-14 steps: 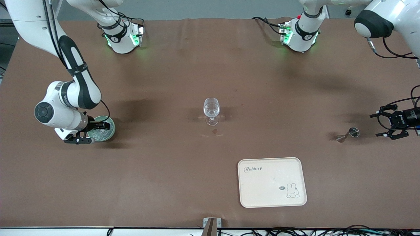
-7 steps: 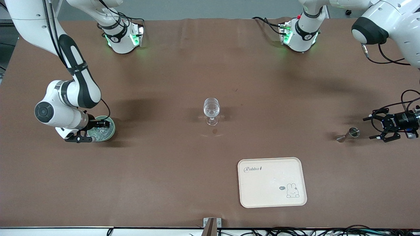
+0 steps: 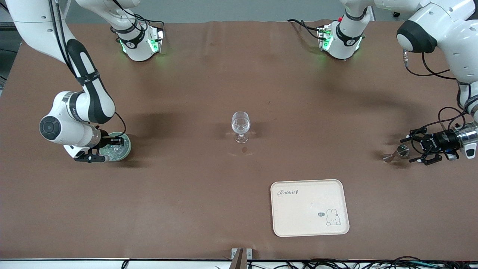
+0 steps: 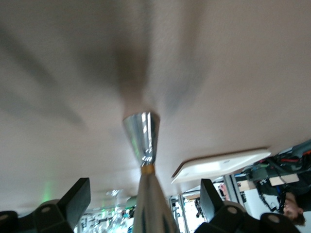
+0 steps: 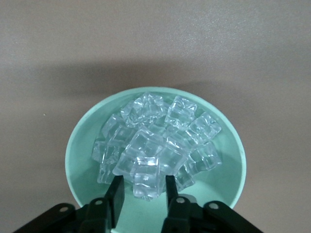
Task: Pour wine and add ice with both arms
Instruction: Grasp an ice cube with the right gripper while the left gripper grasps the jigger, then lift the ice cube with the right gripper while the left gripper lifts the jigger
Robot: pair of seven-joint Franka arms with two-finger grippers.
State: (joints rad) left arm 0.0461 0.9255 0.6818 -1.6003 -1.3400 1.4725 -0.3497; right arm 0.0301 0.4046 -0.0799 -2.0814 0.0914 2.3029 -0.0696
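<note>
My left gripper is to grab the steel jigger next by its narrow middle between the cups, so that it can pour the wine.
A clear wine glass stands at the table's middle. The ice lies heaped in a mint-green bowl toward the right arm's end. My right gripper is down in the bowl, open, its fingers either side of one cube with small gaps. A steel jigger stands upright on the table toward the left arm's end. My left gripper is low beside it, wide open; in the left wrist view the jigger runs between its fingers.
A cream tray with a rabbit print lies nearer the front camera than the glass; it also shows in the left wrist view. A small dark spot marks the brown table cover near the glass's foot.
My left gripper has moved in toward the jigger, from beside it to around its end. My right gripper has stayed over the ice bowl, almost still.
</note>
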